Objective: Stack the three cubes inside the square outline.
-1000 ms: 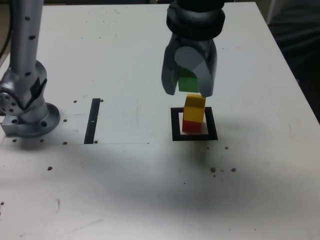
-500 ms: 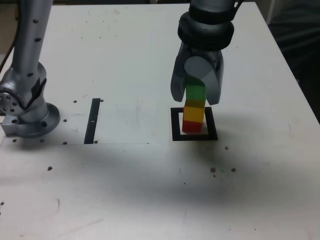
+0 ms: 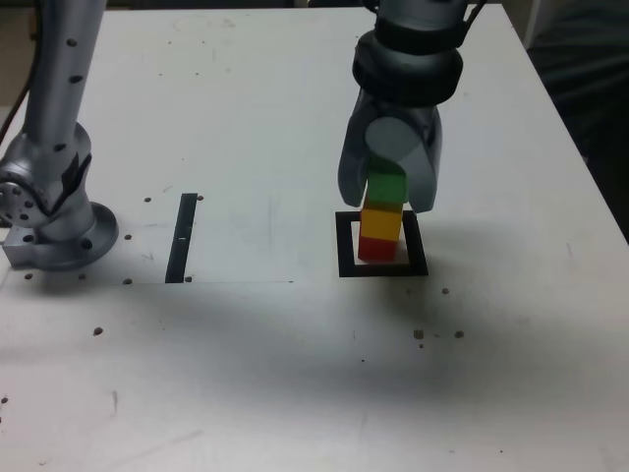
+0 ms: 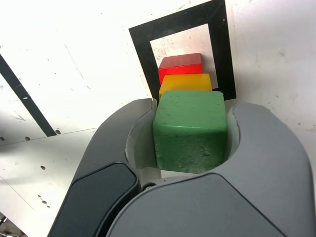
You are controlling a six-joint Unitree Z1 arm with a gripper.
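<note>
The lower edge of the green cube meets the top of the yellow cube. My gripper needs to open, as the green cube would stay standing there.
A red cube stands inside the black square outline, and a yellow cube sits on top of it. My gripper holds the green cube directly over the yellow one, resting on it or nearly so. The wrist view shows the green cube clamped between both grey jaws, with the yellow cube and red cube lined up beneath it inside the outline.
A thin black strip lies on the white table toward the exterior view's left. The arm's grey base stands at the far left. Small dark specks dot the tabletop.
My gripper has carried the green cube down and slightly to the exterior view's right, from above the yellow cube onto the top of the stack.
</note>
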